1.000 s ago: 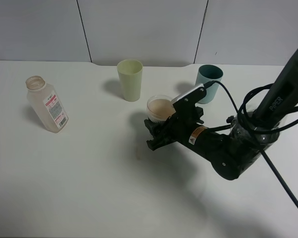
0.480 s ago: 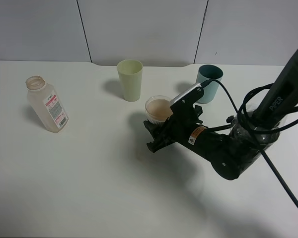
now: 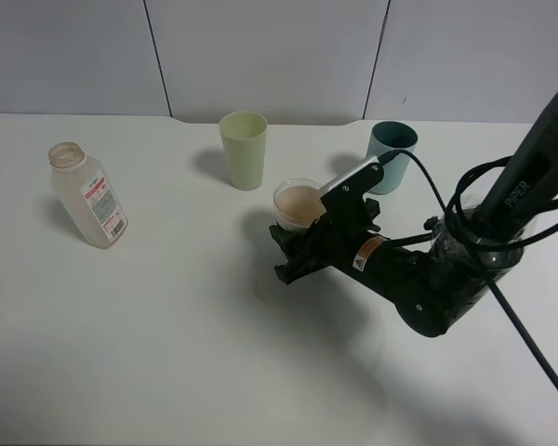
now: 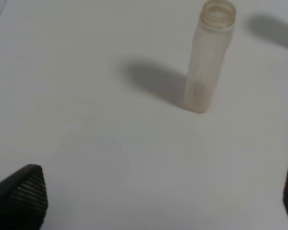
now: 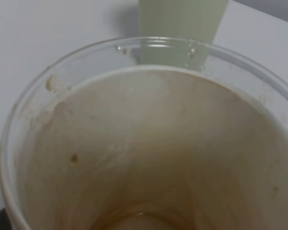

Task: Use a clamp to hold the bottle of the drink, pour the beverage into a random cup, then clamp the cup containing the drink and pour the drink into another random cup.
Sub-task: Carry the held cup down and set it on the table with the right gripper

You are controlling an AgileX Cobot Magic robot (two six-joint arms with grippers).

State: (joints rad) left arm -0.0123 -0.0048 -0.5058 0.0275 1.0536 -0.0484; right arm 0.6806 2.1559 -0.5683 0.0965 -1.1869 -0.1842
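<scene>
The cup's rim is level, and the cup's shadow on the tabletop meets the cup's side by the robot's fingers, so the right gripper should release the cup next.
My right gripper is shut on the cup containing the drink, a short white-rimmed cup held near the middle of the table. The right wrist view looks straight into that cup; its inside is stained brown and a little beverage lies at the bottom. The teal tumbler stands behind the right arm, apart from the cup. The bottle stands upright and uncapped at the far left. In the left wrist view my left gripper is open, well short of the bottle. The exterior view does not show the left arm.
A pale green tumbler stands at the back, just left of the held cup, and shows behind the cup's rim in the right wrist view. The right arm's cables loop over the table's right side.
Almost nothing: the right gripper with the cup has shifted a touch to the left. The bottle and both tumblers have stayed put.
</scene>
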